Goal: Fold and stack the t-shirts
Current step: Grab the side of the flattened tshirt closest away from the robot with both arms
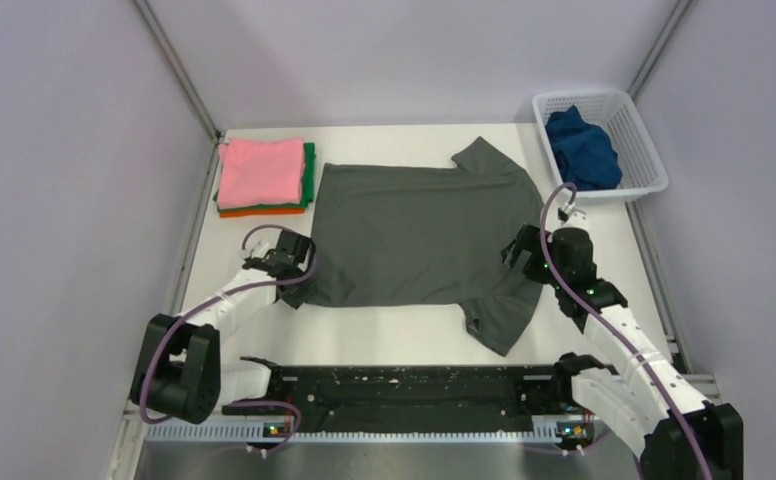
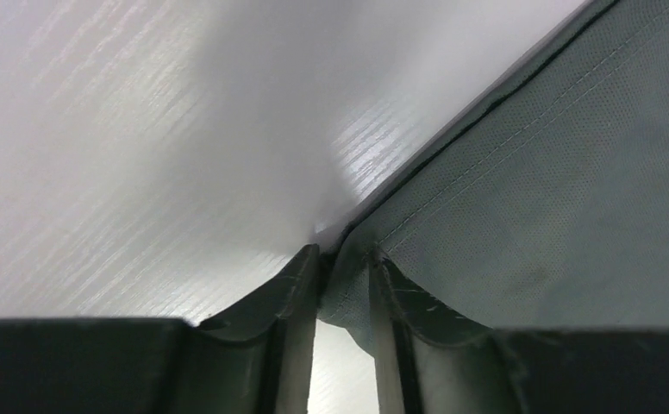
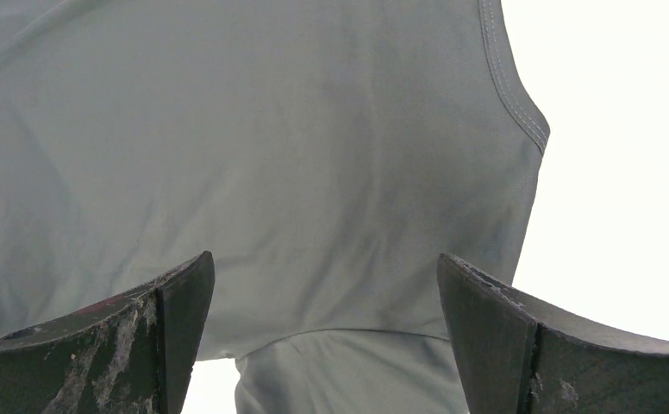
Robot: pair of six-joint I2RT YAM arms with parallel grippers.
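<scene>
My right gripper next needs to grab the dark grey t-shirt by its near sleeve, opposite the pinched hem corner, so that it can fold the near side over.
A dark grey t-shirt (image 1: 414,235) lies spread flat in the middle of the table, its sleeves at the right. My left gripper (image 1: 294,275) is at its near left hem corner. In the left wrist view the fingers (image 2: 301,285) stand narrow, with the hem corner (image 2: 348,285) pinched between them. My right gripper (image 1: 519,255) hovers over the shirt's right side by the near sleeve, jaws wide apart over flat cloth (image 3: 314,172), holding nothing. A folded stack sits at the back left: pink t-shirt (image 1: 261,170) on top, then green (image 1: 309,175) and orange (image 1: 264,211) edges. A dark blue t-shirt (image 1: 582,148) lies crumpled in the basket.
The white mesh basket (image 1: 646,150) stands at the back right corner. Grey walls close in the table on the left, back and right. A black rail (image 1: 404,385) runs along the near edge between the arm bases.
</scene>
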